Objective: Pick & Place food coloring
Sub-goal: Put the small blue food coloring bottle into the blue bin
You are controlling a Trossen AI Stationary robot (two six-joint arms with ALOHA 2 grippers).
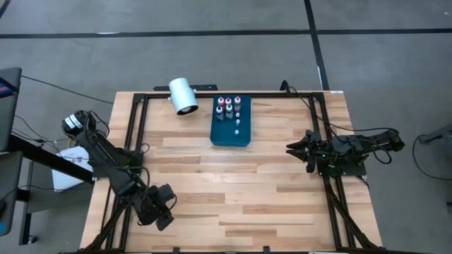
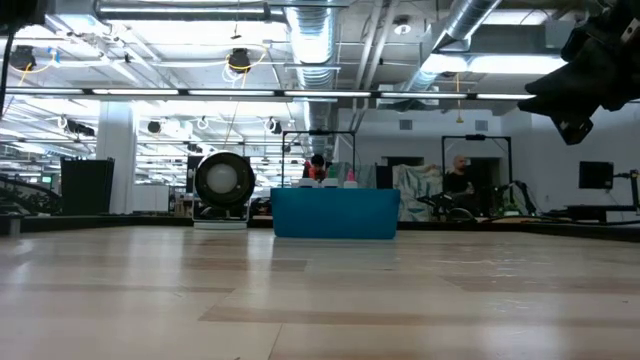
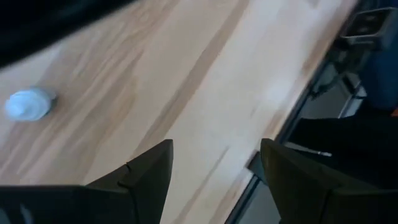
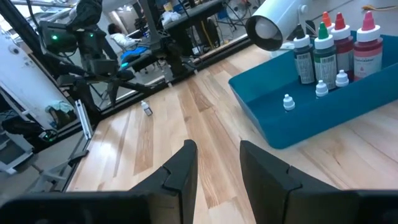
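Note:
My left gripper is to grab the small bottle by its white cap (image 3: 28,104) next, so that the bottle can go to the blue tray.
Several food coloring bottles (image 4: 323,46) with red, green and dark bodies stand upright at the far end of a blue tray (image 1: 231,134). Two or three tiny white ones (image 4: 288,101) sit farther in on the tray floor. One whitish bottle (image 3: 28,104) stands upright alone on the table near the left edge; the right wrist view shows this bottle (image 4: 146,107) too. My left gripper (image 3: 214,149) is open above the table's near left part (image 1: 162,204), with nothing between its fingers. My right gripper (image 4: 217,146) is open and raised at the right side (image 1: 291,149), pointing toward the tray.
A large white cylinder (image 1: 182,95) lies on its side at the far edge, just left of the tray, and shows in the low view as a cylinder (image 2: 222,180) seen end-on. Black frame rails (image 1: 134,127) run along the table's left, right and far edges. Bare wood lies between the arms.

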